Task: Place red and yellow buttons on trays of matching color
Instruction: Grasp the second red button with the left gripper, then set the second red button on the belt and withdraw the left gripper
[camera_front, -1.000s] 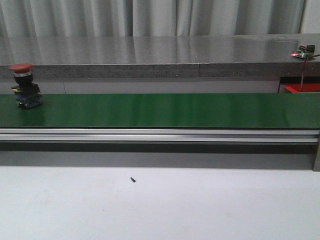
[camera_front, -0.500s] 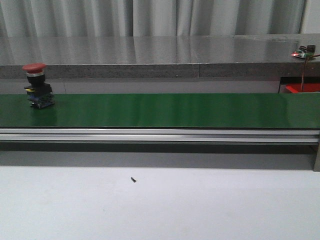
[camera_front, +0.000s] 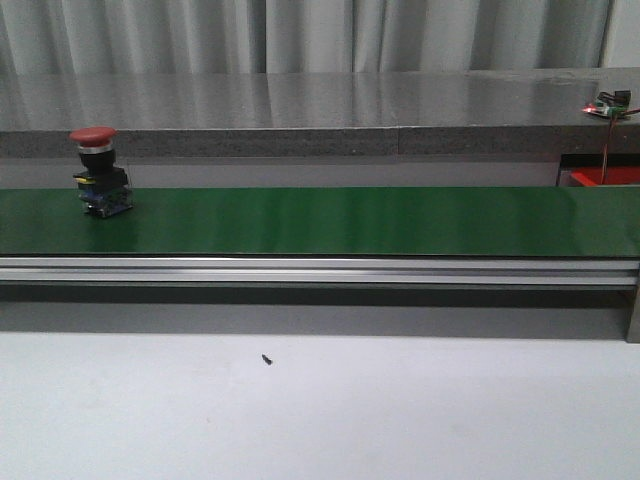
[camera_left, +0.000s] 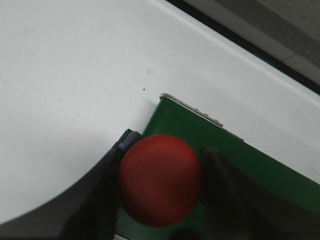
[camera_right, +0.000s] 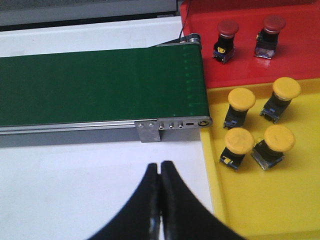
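Note:
My left gripper holds the red button high across the near edge of the green belt (camera_front: 350, 220). I need to lower the button about 8 cm before letting go, because it would tip if I opened my left gripper now.
A red button (camera_front: 95, 175) with a dark base stands upright on the green belt (camera_front: 350, 220) near its left end, with no gripper in the front view. In the left wrist view my left gripper (camera_left: 166, 146) is shut on another red button (camera_left: 160, 180), its fingers (camera_left: 100, 195) pressing both sides of the dome above the belt's end (camera_left: 180, 120). My right gripper (camera_right: 160, 167) is shut and empty over the white table beside the yellow tray (camera_right: 280, 200), which holds several yellow buttons (camera_right: 241, 100). The red tray (camera_right: 300, 55) behind it holds two red buttons (camera_right: 226, 32).
The belt's aluminium frame (camera_front: 320, 270) runs across the table. A small dark speck (camera_front: 266, 359) lies on the white table in front. A grey counter (camera_front: 300, 110) stands behind the belt. A small circuit board with a red light (camera_front: 606, 105) sits at the far right.
The red button on the belt has travelled to the right along it, staying upright. Nothing else in the front view has moved.

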